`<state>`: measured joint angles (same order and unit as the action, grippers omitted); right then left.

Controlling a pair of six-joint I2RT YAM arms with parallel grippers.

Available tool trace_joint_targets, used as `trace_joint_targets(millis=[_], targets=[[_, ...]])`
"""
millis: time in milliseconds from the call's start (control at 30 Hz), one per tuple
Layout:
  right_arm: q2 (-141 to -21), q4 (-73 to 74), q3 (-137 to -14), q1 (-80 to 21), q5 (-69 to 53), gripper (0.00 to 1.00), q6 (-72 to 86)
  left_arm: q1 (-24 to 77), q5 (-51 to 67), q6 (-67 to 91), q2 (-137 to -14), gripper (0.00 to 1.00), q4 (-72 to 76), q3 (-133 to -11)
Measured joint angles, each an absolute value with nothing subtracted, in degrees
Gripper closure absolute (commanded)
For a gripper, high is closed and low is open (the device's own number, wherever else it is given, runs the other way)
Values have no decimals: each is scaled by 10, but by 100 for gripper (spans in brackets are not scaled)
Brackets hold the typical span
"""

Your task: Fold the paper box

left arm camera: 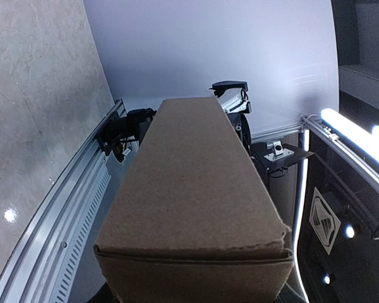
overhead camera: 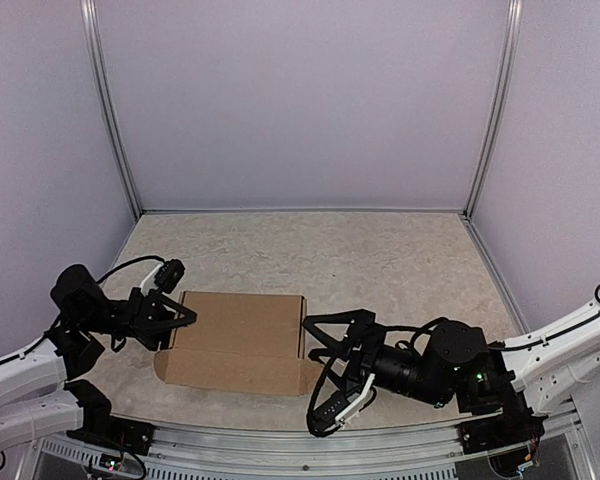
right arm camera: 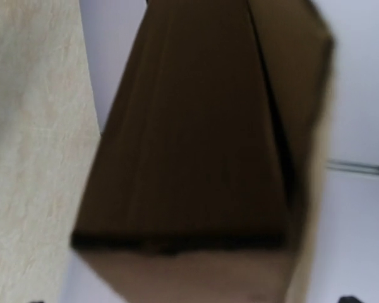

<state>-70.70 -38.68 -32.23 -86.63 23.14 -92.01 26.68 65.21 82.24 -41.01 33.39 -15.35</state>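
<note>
I will next grab the paper box [overhead camera: 242, 335] with my right gripper across the box's end opposite my left gripper, so the box's lid flap stays free to fold.
The paper box [overhead camera: 242, 335] is a brown carton with its lid flap open. My left gripper [overhead camera: 180, 297] is at its left end. In the left wrist view the box [left arm camera: 189, 208] fills the lower frame and hides most of my fingers; I cannot tell if they touch it. My right gripper [overhead camera: 320, 372] is wide open at the box's right end, one finger at the far corner, one past the near corner. The right wrist view shows the box [right arm camera: 196, 158] blurred and very close; no fingers show.
The beige table [overhead camera: 380, 250] is enclosed by pale walls at the back and sides. A metal rail [overhead camera: 280, 440] runs along the near edge between the arm bases; it also shows in the left wrist view [left arm camera: 57, 221].
</note>
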Motion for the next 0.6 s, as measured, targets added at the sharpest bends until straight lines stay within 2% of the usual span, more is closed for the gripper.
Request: trace_joint_targets(millis=[167,600], targets=[[-726,-401,-333,-878,241,4,-952,296,651,823,-410,70,329,-154],[-755,-424,-347,-895,248,47,-993,310,644,825,-408,76,321,-154]])
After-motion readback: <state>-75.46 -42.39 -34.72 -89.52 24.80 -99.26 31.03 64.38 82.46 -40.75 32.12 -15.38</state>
